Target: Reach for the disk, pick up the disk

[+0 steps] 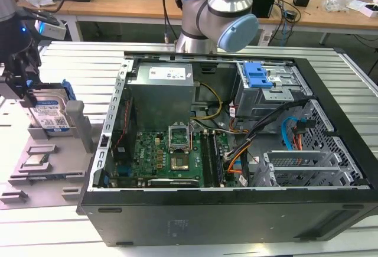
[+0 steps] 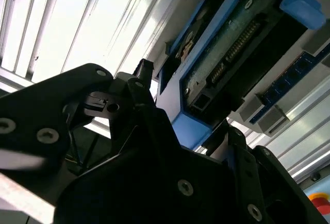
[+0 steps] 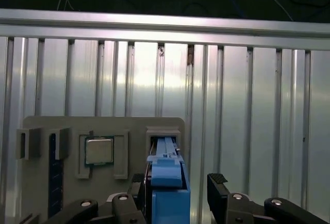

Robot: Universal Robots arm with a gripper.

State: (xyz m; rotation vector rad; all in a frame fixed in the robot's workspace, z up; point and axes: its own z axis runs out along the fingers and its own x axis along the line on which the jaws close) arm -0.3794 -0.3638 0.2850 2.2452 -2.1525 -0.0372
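My black fingers on both sides of the disk's blue bar (image 3: 170, 183) should close and would hold the disk.
The disk (image 1: 52, 114) stands on edge in a slot of the grey holder (image 1: 75, 128) at the exterior view's left, its white-and-blue label and blue side rails showing. My gripper (image 1: 22, 84) hangs right at it. In the first wrist view the disk's blue rail (image 3: 167, 183) lies edge-on between my two black fingers; the gripper (image 3: 175, 183) is open and straddles it, one finger (image 3: 216, 181) a small gap away and the other close against the rail. The second wrist view shows the disk's circuit-board underside (image 2: 232, 44) just beyond the gripper (image 2: 185, 98).
The holder also carries a small square silver chip (image 3: 99, 151) in a recess beside the disk. A large open computer case (image 1: 236, 150) fills the middle of the ribbed metal table (image 1: 88, 62). The arm's base (image 1: 218, 15) stands behind the case.
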